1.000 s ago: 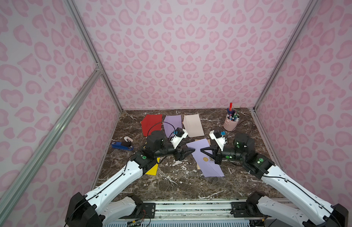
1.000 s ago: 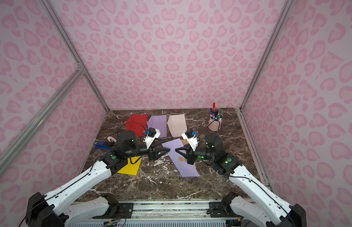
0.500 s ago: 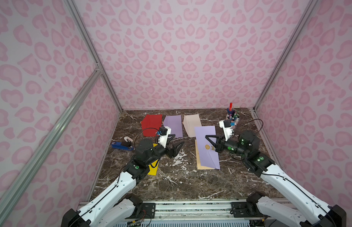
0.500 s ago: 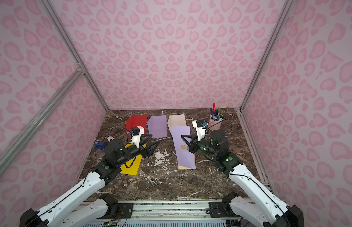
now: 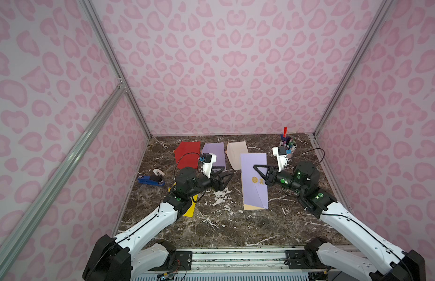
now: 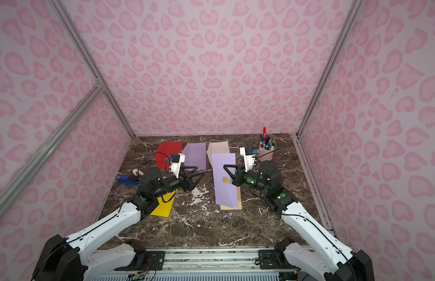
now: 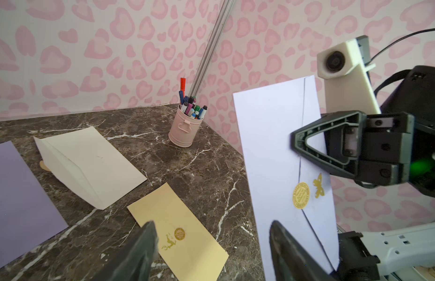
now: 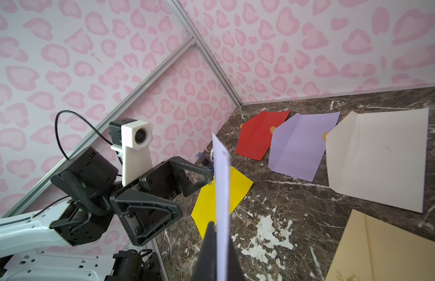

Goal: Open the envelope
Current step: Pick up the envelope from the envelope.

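Note:
Next, my left gripper grabs the lavender envelope (image 5: 254, 192) by its free long edge, opposite the butterfly, so the envelope's flap stays free to open.
My right gripper (image 5: 257, 169) (image 8: 220, 226) is shut on the lavender envelope (image 5: 254, 192) (image 6: 225, 192), holding it up above the table by one long edge. The flap side, with its gold seal sticker (image 7: 301, 195) and gold butterfly, faces my left gripper. The right wrist view shows the envelope (image 8: 222, 194) edge-on between the shut fingers. My left gripper (image 5: 226, 174) (image 7: 211, 233) stands open to the left of the envelope, a short gap away, with nothing between its fingers.
A tan envelope (image 5: 250, 206) (image 7: 180, 231) lies on the table under the held one. At the back lie a red sheet (image 5: 187, 154), a lavender sheet (image 5: 215, 154) and a cream envelope (image 5: 235, 153). A pen cup (image 5: 288, 146) stands back right; a yellow sheet (image 5: 189, 209) and blue stapler (image 5: 150, 181) lie left.
The right gripper has raised the lavender envelope a little higher in the air and turned it lengthwise. The left gripper has drawn back to the left of it and opened wider.

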Robot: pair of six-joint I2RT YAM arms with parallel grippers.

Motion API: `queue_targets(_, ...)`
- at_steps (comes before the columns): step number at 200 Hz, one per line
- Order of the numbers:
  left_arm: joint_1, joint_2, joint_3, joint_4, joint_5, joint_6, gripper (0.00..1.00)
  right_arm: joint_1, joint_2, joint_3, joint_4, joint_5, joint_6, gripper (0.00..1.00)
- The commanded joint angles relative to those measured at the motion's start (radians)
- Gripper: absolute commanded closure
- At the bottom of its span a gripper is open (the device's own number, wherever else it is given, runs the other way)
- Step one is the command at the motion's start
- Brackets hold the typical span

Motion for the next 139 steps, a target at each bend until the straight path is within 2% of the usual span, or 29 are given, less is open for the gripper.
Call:
queue_targets(1,0.003,0.002,-0.013,0.075,0.078,-0.036,0.24,0.0,-0.001,0.0,0.027,0.001,0.028,1.0)
queue_targets(26,0.003,0.017,-0.009,0.101,0.141,-0.052,0.23,0.0,-0.001,-0.001,0.031,-0.017,0.039,1.0)
queue_targets(91,0.007,0.064,0.041,0.096,0.209,-0.032,0.23,0.0,-0.069,-0.023,0.027,-0.039,0.045,1.0)
queue_targets(139,0.006,0.062,0.013,0.18,0.298,-0.054,0.23,-0.001,-0.056,-0.021,0.04,-0.051,0.043,1.0)
